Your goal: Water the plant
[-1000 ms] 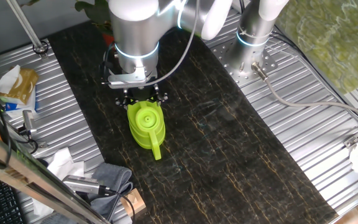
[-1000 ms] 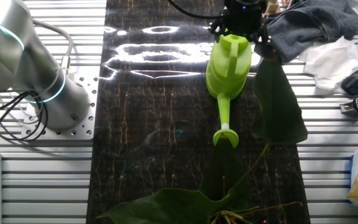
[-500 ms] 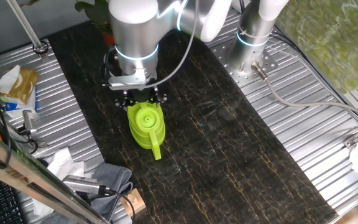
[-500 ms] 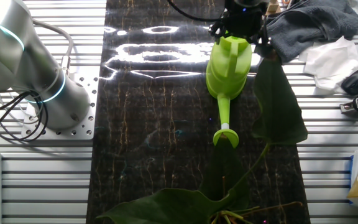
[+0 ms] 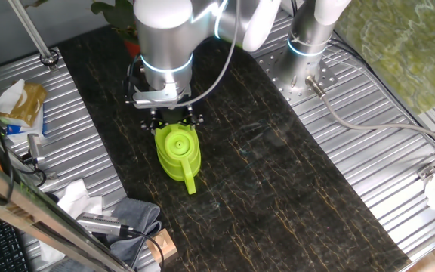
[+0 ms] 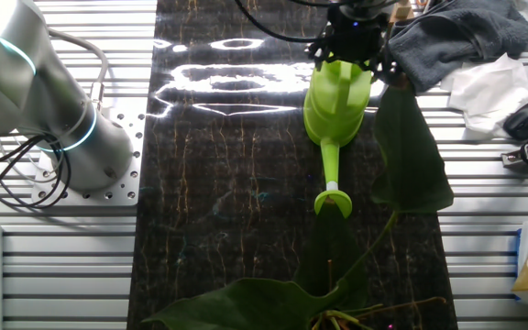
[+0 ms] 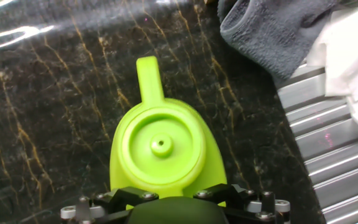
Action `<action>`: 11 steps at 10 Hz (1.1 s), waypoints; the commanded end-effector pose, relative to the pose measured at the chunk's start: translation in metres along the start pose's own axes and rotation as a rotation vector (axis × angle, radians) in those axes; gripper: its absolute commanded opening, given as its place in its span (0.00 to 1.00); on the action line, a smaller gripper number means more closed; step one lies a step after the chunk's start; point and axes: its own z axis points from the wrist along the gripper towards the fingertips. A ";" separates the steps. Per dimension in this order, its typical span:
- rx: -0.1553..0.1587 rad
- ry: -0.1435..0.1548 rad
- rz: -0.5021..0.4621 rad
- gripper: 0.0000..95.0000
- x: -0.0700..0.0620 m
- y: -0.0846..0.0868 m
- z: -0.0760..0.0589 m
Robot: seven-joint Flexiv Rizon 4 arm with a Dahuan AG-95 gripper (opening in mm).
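Observation:
The plant (image 5: pixel 113 10) is to be watered, so my gripper will next grab the handle of the lime-green watering can (image 5: pixel 178 153).
The lime-green watering can (image 5: pixel 178 153) stands upright on the dark marble-patterned mat (image 5: pixel 278 189), spout pointing toward the plant in this view. My gripper (image 5: pixel 172 119) hangs over the can's spout side, opposite the rear handle, jaws open. In the hand view the can (image 7: pixel 161 149) fills the centre, with my gripper (image 7: pixel 173 208) at the bottom edge. The plant (image 5: pixel 113 10) is behind the arm, its reddish pot (image 5: pixel 132 47) barely visible. In the other fixed view its broad leaves (image 6: pixel 412 156) lie near the can (image 6: pixel 337 101) and gripper (image 6: pixel 354 41).
A grey cloth (image 6: pixel 456 41) and white tissue (image 6: pixel 493 87) lie beside the mat near the can. Tools and a cloth (image 5: pixel 131 219) sit at the mat's near left corner. The arm base (image 5: pixel 308 45) stands at the back right on ribbed metal.
My gripper has lowered slightly toward the can. The watering can has not moved.

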 end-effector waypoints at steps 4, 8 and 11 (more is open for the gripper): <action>0.002 0.003 0.002 0.80 0.000 0.000 0.004; 0.004 0.007 0.001 0.80 -0.002 0.000 0.008; 0.006 0.008 -0.003 0.80 -0.002 0.000 0.009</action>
